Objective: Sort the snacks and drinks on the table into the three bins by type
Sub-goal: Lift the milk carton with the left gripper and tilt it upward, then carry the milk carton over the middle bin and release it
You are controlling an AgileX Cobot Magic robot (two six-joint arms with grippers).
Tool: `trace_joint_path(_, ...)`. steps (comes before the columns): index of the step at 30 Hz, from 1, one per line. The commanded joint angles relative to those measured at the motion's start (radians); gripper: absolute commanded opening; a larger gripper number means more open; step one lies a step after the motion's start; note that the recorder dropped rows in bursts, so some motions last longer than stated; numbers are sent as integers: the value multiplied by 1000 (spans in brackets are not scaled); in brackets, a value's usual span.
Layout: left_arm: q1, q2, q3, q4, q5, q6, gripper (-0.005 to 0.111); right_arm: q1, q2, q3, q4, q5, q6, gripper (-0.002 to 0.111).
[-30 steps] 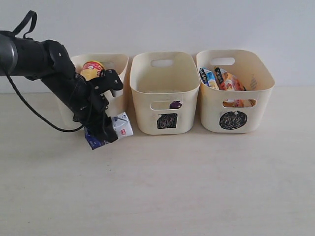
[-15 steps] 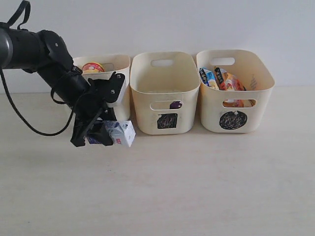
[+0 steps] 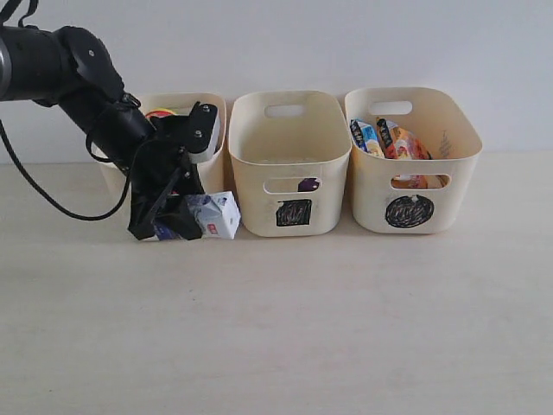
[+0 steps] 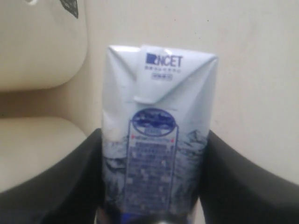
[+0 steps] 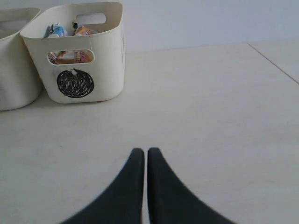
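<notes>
I need to keep holding the blue-white milk carton [image 3: 217, 214] in my left gripper, because the carton is hanging in front of the bins. I should raise it about 8 cm and move it about 14 cm across, over the middle bin [image 3: 289, 162], before I let go.
My left gripper [image 3: 179, 218] is shut on the small blue-white milk carton [image 3: 217, 214], low in front of the left bin [image 3: 212, 111] and close to the middle bin [image 3: 289, 156]. In the left wrist view the carton [image 4: 156, 107] sits between both black fingers [image 4: 84, 168], and my left gripper [image 4: 154, 137] points at the table beside the triangle-marked bin [image 4: 42, 46]. A chip tube [image 3: 158, 113] peeks out of the left bin. A purple carton [image 3: 308, 184] shows through the middle bin's slot. Crinkly bags [image 3: 393, 138] fill the right bin [image 3: 432, 156]. My right gripper [image 5: 142, 152] is shut and empty above bare table.
The three bins stand in a row against the back wall. In the right wrist view the circle-marked bin [image 5: 105, 56] lies ahead, with the middle bin [image 5: 14, 70] beside it. The black left arm [image 3: 69, 69] and its cable reach in from the left.
The left arm has lifted and turned. The carton in its grip has swung from a tilted pose to nearer the middle bin. The right gripper has not moved.
</notes>
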Motion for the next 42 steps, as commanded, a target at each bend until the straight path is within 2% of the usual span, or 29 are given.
trace_joint_path(1, 1, -25, -11, -18, 70, -13, 4, 2, -5, 4, -1, -8, 1, 0)
trace_joint_path(7, 1, -40, -11, -51, 214, -58, 4, 2, -5, 4, -1, -8, 1, 0)
trace_joint_path(20, 1, -164, -13, -162, 214, -118, 4, 2, -5, 4, -1, -8, 1, 0)
trace_joint_path(24, 1, -204, -13, -264, 214, -106, 4, 2, -5, 4, -1, -8, 1, 0)
trace_joint_path(28, 1, -213, -13, -448, 97, -187, 4, 2, -5, 4, -1, -8, 1, 0)
trace_joint_path(31, -5, -211, -13, -523, -11, -189, 4, 2, -5, 4, -1, -8, 1, 0)
trace_joint_path(42, -99, -134, -13, -582, -461, -185, 4, 2, -5, 4, -1, -8, 1, 0)
